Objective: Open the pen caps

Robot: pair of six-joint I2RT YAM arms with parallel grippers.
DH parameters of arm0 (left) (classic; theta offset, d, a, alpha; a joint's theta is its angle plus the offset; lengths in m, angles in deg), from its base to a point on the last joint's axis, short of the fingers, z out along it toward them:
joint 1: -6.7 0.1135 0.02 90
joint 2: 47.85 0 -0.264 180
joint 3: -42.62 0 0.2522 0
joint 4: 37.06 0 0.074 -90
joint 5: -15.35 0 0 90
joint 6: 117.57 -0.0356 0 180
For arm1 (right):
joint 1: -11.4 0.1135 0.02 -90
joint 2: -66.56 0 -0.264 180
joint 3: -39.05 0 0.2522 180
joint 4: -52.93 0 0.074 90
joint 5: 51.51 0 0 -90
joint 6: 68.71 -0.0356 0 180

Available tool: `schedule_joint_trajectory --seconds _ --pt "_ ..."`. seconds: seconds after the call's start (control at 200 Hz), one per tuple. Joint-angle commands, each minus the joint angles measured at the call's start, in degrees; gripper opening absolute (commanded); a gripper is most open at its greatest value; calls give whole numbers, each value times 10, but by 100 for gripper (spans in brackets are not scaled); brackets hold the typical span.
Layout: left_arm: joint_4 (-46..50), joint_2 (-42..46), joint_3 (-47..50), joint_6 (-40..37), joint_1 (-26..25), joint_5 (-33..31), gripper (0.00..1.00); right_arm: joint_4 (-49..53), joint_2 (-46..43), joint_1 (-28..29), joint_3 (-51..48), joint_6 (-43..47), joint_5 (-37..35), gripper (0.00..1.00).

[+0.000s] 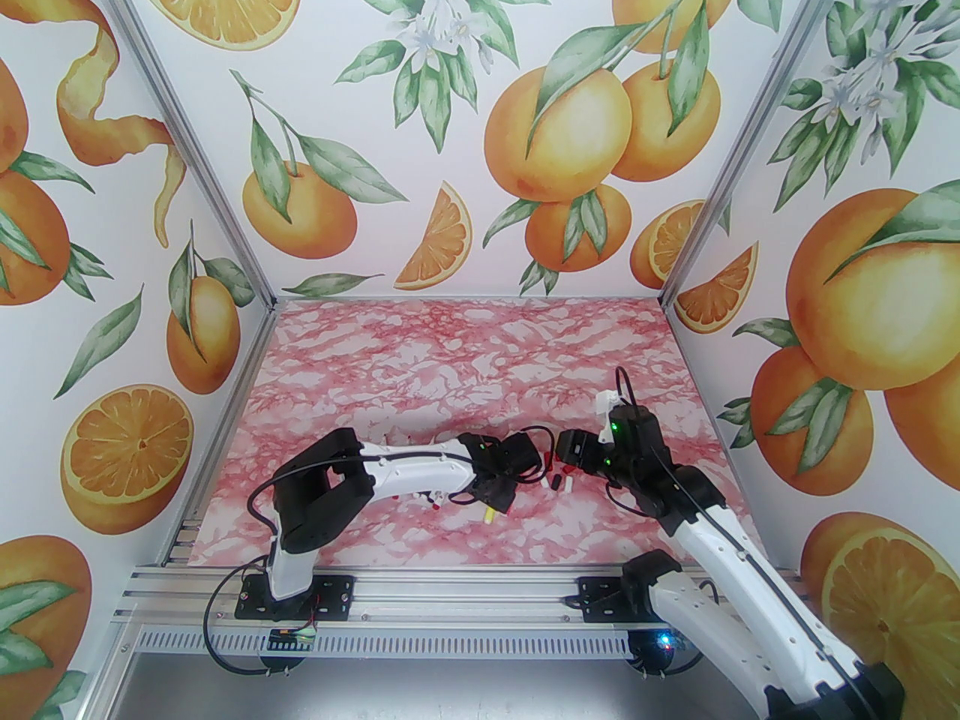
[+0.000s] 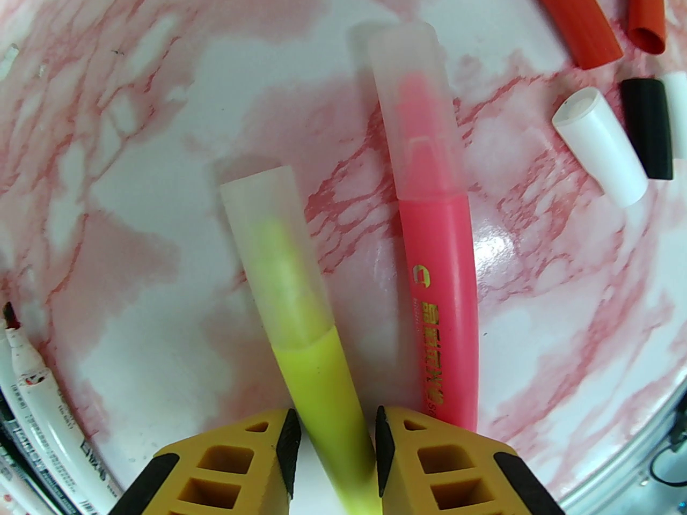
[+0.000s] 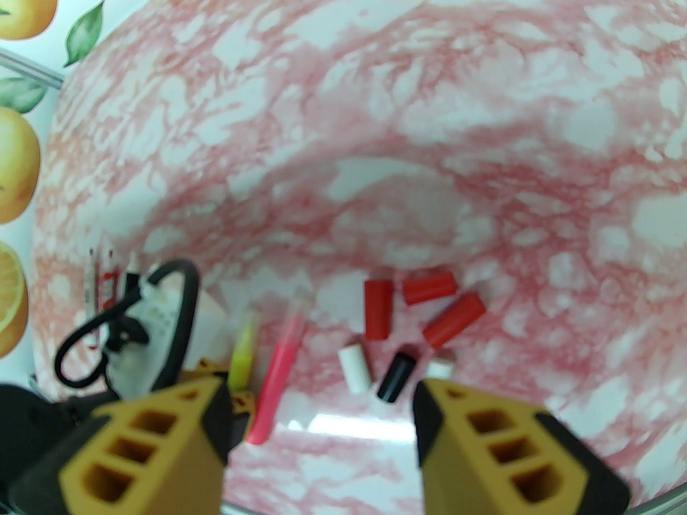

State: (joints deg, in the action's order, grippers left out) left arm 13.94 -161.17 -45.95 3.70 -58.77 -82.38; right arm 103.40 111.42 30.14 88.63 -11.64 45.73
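Note:
Next, my right gripper needs to grip the yellow pen by its frosted cap to open the cap, leaving the yellow pen's body to my left gripper.
A yellow pen (image 2: pixel 322 384) lies on the marble table with its frosted cap (image 2: pixel 276 255) on. My left gripper (image 2: pixel 334 421) is open around its barrel, a pad on each side. Beside it lies a pink pen (image 2: pixel 437 266), its frosted cap (image 2: pixel 413 110) also on. Loose pen caps lie to the right: red (image 2: pixel 582 22), black (image 2: pixel 647 126) and white (image 2: pixel 598 145). My right gripper (image 3: pixel 319 400) hangs open above these caps (image 3: pixel 377 309), nothing between its fingers. In the top view the left gripper (image 1: pixel 499 505) and right gripper (image 1: pixel 564 451) face each other.
Uncapped white pens (image 2: pixel 37 411) lie to the left of the yellow one, partly under the left arm (image 1: pixel 420 466). The pink marble table (image 1: pixel 465 357) runs back to the orange-patterned walls. A metal rail (image 1: pixel 450 589) borders the near edge.

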Motion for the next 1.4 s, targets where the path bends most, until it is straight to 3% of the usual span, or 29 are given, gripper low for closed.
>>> schedule_joint_trajectory --seconds 0.0,0.255,0.5,0.675,0.866,1.251,1.396 --pt "41 -28 5 -33 1 -62 29 -8 -4 3 -2 -6 -1 61" --pt "-3 45 16 -72 11 -31 21 -44 -12 2 -13 -33 35 60" --pt "-148 178 106 -97 80 171 21 -146 -30 2 -49 -110 117 59" --pt "-261 212 157 -77 127 337 21 -257 -26 6 -74 -177 168 59" --pt "-369 227 191 -34 149 445 21 -322 0 27 -80 -199 164 59" --pt "-417 249 211 -10 154 465 21 -360 41 73 -87 -215 127 60" --pt "-438 249 216 1 154 466 22 -368 48 85 -85 -219 124 47"
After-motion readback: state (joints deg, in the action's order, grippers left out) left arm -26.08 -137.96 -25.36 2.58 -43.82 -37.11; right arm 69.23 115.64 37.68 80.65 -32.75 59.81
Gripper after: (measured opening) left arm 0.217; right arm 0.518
